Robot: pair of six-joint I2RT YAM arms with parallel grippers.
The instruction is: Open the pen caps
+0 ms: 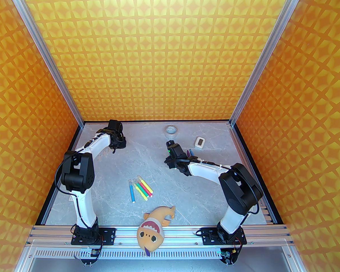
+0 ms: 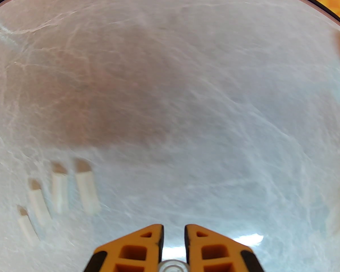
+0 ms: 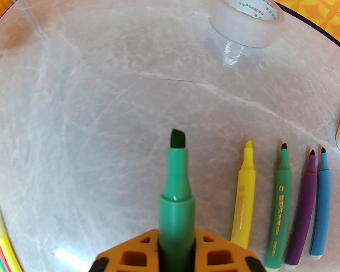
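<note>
The cap would drop onto empty table away from the row if I opened now, so my left gripper should lower it about 6 cm toward the row before releasing.
Several loose whitish pen caps (image 2: 85,188) lie in a row on the table, left of my left gripper (image 2: 174,234). Its jaws stand close together, with a small translucent round cap (image 2: 171,266) between them. The left gripper (image 1: 116,146) hangs at the table's back left. My right gripper (image 3: 175,237) is shut on a green marker (image 3: 175,197) whose dark chisel tip is bare. The right gripper (image 1: 171,164) is right of centre. Several capped markers (image 1: 141,188) lie bunched mid-table, their translucent caps (image 1: 129,182) pointing away from the arms.
Uncapped yellow (image 3: 243,197), green (image 3: 280,208), purple (image 3: 303,208) and blue (image 3: 321,203) markers lie side by side right of the held one. A clear tape roll (image 1: 171,130) and a white device (image 1: 199,142) sit at the back. A plush shark (image 1: 154,227) overhangs the front rail.
</note>
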